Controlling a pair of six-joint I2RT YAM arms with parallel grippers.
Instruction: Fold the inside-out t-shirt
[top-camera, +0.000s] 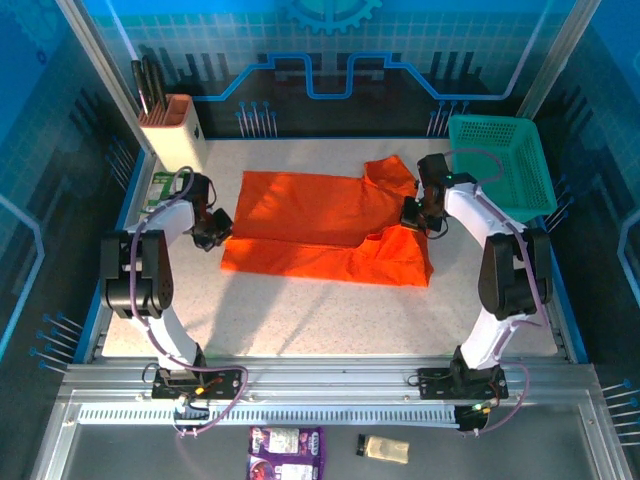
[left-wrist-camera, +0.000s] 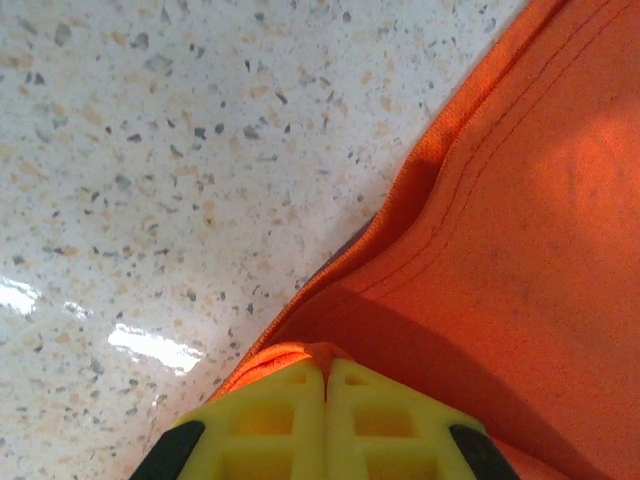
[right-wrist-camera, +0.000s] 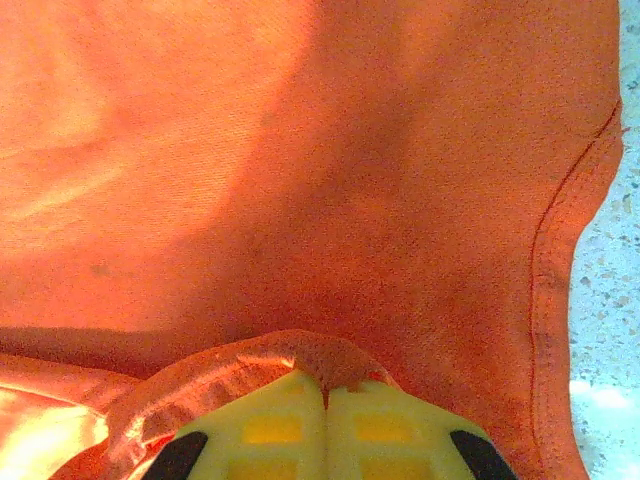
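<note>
My left gripper should open now. The pinched hem (top-camera: 233, 238) (left-wrist-camera: 292, 352) is low against the flat orange cloth, so the hem would stay there.
The inside-out t-shirt (top-camera: 320, 225) lies spread across the middle of the table, bright orange, its long side running left to right. My left gripper (top-camera: 214, 230) is at the shirt's left edge, shut on a pinch of the hem (left-wrist-camera: 325, 352) between the yellow fingers (left-wrist-camera: 270, 415). At the right side, near the sleeve, my right gripper (top-camera: 415, 215) is shut on a raised fold of orange cloth (right-wrist-camera: 325, 360). Orange fabric (right-wrist-camera: 300, 170) spreads out beyond the right fingers, with a stitched hem (right-wrist-camera: 550, 270) at the right.
A teal-green mesh basket (top-camera: 500, 165) stands at the back right corner, close to the right arm. A tan knife block (top-camera: 170, 125) sits at the back left. Speckled tabletop (top-camera: 320, 320) lies in front of the shirt. Small packets (top-camera: 287, 448) lie below the near rail.
</note>
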